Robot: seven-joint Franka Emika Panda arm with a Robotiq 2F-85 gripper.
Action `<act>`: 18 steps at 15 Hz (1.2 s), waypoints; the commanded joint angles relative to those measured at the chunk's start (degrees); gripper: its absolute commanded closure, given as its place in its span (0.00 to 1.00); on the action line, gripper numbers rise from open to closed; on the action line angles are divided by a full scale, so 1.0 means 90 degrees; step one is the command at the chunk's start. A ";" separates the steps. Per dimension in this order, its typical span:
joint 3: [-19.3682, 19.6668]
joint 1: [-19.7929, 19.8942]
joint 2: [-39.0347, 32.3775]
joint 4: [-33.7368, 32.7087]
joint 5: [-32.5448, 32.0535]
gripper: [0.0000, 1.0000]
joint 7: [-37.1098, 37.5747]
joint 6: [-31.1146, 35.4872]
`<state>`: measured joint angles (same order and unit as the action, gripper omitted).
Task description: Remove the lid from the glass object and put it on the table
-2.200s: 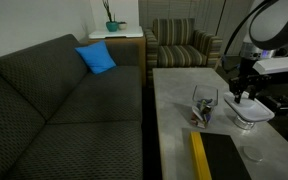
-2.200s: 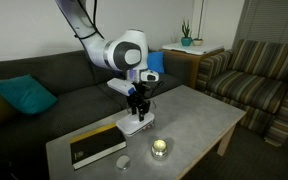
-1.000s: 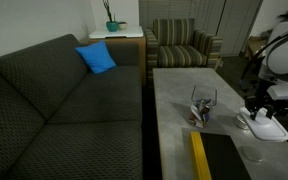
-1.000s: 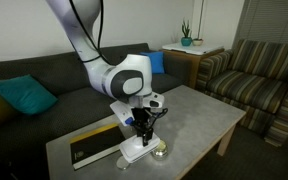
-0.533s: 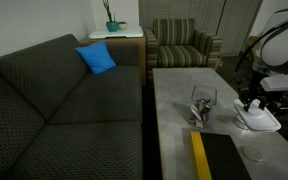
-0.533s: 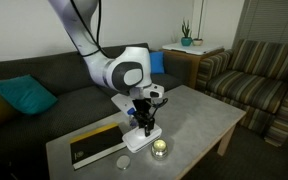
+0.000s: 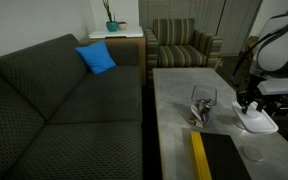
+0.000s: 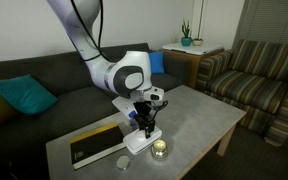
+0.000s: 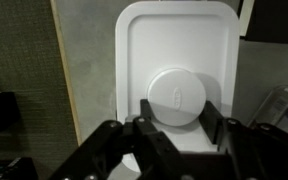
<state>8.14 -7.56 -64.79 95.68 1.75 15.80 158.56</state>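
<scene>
The lid's lower edge point(image 7: 256, 130) overlaps the small jar beneath it, so my gripper should keep holding the lid, move it about 4 cm across, away from the jar, and lower it about 4 cm to the tabletop before letting go.
The white rounded-rectangular lid point(image 7: 261, 122) sits low over the pale grey table point(image 7: 179, 85), near its long edge away from the sofa; I cannot tell whether it touches the top. It also shows in an exterior view point(image 8: 139, 141). In the wrist view the lid point(image 9: 174, 40) fills the middle, and my gripper point(image 9: 183, 105) has its fingers point(image 9: 150, 112) closed against both sides of the lid's round knob. My gripper shows directly above the lid in both exterior views point(image 7: 247, 101) point(image 8: 144, 122). The clear glass object point(image 7: 204, 105) stands uncovered beside the lid, toward the sofa.
A dark book with a yellow spine point(image 7: 219, 158) lies at the table's near end, also seen from the far side point(image 8: 94, 145). A small yellowish jar point(image 8: 160, 148) stands close to the lid. The sofa point(image 7: 64, 110) runs along one side; a striped armchair point(image 7: 181, 45) stands beyond.
The gripper carried the lid away from the glass object toward the table's edge and down, then rose and came back slightly. In the last half second it moved down a little.
</scene>
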 commanded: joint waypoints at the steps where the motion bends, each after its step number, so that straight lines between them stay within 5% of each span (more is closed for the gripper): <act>1: -0.0084 0.0236 -0.0577 -0.0760 -0.0018 0.72 -0.0236 -0.0183; 17: -0.0565 0.0802 -0.1892 -0.3045 0.0087 0.72 -0.0496 -0.1403; 18: -0.0548 0.0789 -0.1923 -0.3102 0.0077 0.48 -0.0482 -0.1431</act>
<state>4.57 -1.69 -77.74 72.45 1.78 13.18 146.59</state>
